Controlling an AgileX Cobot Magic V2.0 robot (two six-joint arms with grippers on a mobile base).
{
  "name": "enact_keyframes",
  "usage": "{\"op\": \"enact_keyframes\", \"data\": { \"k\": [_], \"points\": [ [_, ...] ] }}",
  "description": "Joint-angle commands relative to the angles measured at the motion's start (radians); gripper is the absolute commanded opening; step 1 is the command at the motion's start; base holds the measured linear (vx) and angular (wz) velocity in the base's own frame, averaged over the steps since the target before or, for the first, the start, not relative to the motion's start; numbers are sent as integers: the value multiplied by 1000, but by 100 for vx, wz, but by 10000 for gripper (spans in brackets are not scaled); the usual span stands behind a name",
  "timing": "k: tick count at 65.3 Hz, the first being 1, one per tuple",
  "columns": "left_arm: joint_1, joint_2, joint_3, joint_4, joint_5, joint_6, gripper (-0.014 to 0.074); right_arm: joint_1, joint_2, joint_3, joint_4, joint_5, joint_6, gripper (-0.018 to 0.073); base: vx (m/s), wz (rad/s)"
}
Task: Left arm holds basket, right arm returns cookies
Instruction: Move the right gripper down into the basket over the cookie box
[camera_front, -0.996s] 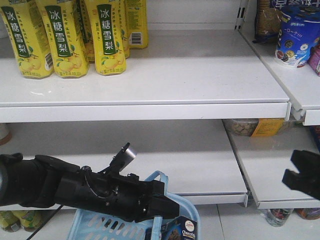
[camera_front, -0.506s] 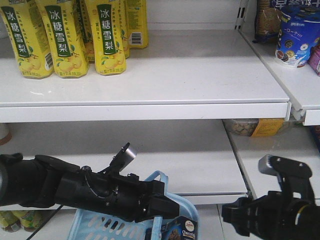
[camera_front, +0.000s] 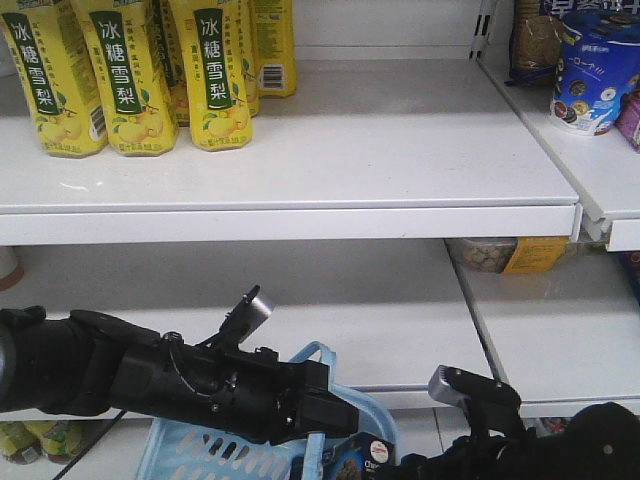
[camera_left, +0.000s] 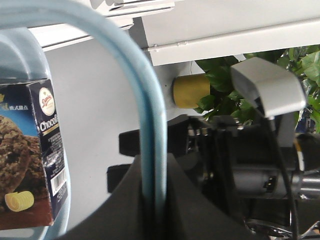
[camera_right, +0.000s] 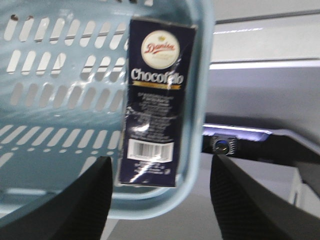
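I should next pick up the navy box with my right gripper by its narrow barcoded side (camera_right: 151, 117), to return the cookies from the basket to the shelf.
The light blue basket (camera_front: 185, 452) hangs at the bottom of the front view below the lower shelf. My left gripper (camera_front: 335, 418) is shut on its loop handle (camera_left: 150, 115), which runs between the jaws in the left wrist view. The cookies (camera_front: 368, 458), a dark navy box, stand upright inside the basket's right end; they also show in the left wrist view (camera_left: 35, 150). My right gripper (camera_right: 160, 200) is open, its fingers (camera_right: 85, 200) either side of the cookies (camera_right: 156, 100) and the basket rim (camera_right: 200, 100), short of both. The right arm (camera_front: 520, 445) is low at the right.
Yellow drink bottles (camera_front: 125, 70) stand on the upper shelf (camera_front: 290, 222) at the left. A round blue tub (camera_front: 592, 70) stands on the right-hand shelf. The lower shelf (camera_front: 400, 320) is just behind the basket. A yellow-labelled pack (camera_front: 505, 255) lies under the upper shelf.
My right arm has moved left and down from the right edge, toward the basket's right end. The left arm, basket and cookies have not moved.
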Motion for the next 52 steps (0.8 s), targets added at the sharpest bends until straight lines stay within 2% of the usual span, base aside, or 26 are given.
{"op": "enact_keyframes", "data": {
  "k": [1, 7, 18, 43, 52],
  "points": [
    [-5, -46, -24, -51, 52, 28, -6, 3, 11, -26, 228, 18, -222, 426, 0, 0],
    [-5, -46, -24, -51, 52, 28, -6, 3, 36, -26, 403, 6, -396, 426, 0, 0],
    [-5, -46, -24, -51, 52, 28, -6, 3, 85, -26, 615, 1, -593, 431, 0, 0],
    [-5, -46, -24, -51, 52, 28, -6, 3, 195, -28, 822, 3, -807, 458, 0, 0],
    [-5, -46, -24, -51, 52, 28, -6, 3, 227, -53, 848, 29, -854, 458, 0, 0]
  ]
}}
